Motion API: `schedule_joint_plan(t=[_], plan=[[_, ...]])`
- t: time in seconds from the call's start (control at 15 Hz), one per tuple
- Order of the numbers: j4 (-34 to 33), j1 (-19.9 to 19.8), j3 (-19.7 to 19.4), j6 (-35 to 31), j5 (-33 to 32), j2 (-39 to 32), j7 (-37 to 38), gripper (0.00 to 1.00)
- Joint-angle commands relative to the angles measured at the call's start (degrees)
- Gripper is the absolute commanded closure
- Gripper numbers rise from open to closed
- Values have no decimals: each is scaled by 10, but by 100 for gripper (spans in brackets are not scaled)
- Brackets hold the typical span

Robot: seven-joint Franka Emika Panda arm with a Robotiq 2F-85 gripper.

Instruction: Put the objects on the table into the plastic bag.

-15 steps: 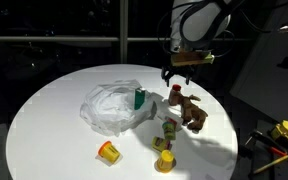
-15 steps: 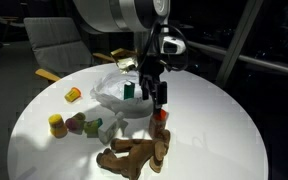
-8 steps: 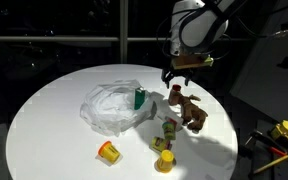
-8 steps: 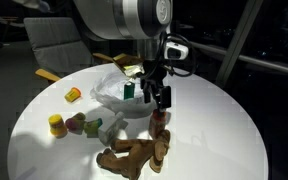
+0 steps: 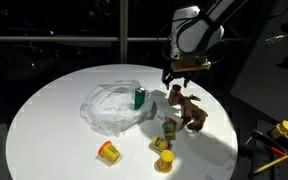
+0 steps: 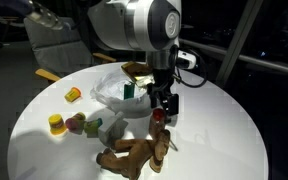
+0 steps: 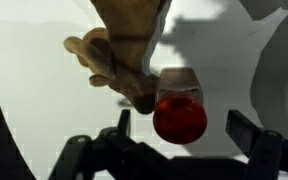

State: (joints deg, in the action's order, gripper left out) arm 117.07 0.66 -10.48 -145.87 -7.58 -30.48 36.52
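Note:
The sides of the red cap [image 5: 176, 88] [image 7: 180, 118] are level with my fingers, so my gripper should close on the red cap now.
The red-capped bottle [image 7: 179, 118] stands upright against the brown plush animal [image 7: 119, 50]. My gripper [image 7: 182, 125] is open, its jaws one on each side of the red cap. In both exterior views the gripper [image 5: 175, 77] [image 6: 162, 106] hangs just over the bottle [image 5: 174, 93] [image 6: 160, 117] beside the plush [image 5: 192, 112] [image 6: 134, 155]. The crumpled plastic bag [image 5: 109, 108] [image 6: 114, 97] lies open on the white table [image 5: 54, 120] with the green box [image 5: 139, 98] [image 6: 129, 89] in it. A multicoloured piece [image 5: 170, 130], a yellow tub [image 5: 165, 160] and a yellow-orange cup [image 5: 108, 152] lie nearer the front.
Yellow and red tools [image 5: 287, 131] sit off the table past its edge. A chair [image 6: 54, 45] stands behind the table, in an exterior view. The arm's shadow falls across the tabletop beside the plush.
The gripper has come down and shifted a little towards the red-capped bottle, staying open. The objects have not moved.

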Motion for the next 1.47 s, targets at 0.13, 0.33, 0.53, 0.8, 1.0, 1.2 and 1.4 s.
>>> schedule_joint_plan(t=[0.13,0.33,0.53,0.8,1.0,1.2,1.4], plan=[[-19,-14,9,-13,59,-9,-58,49],[-15,-7,4,-1,73,-1,-63,72],[0,1,-4,9,76,26,-51,76],[15,62,-57,26,3,103,26,76],[-12,102,-68,31,-97,142,83,76],[-77,113,-20,82,-133,152,95,76],[-171,115,26,89,-139,90,79,76]])
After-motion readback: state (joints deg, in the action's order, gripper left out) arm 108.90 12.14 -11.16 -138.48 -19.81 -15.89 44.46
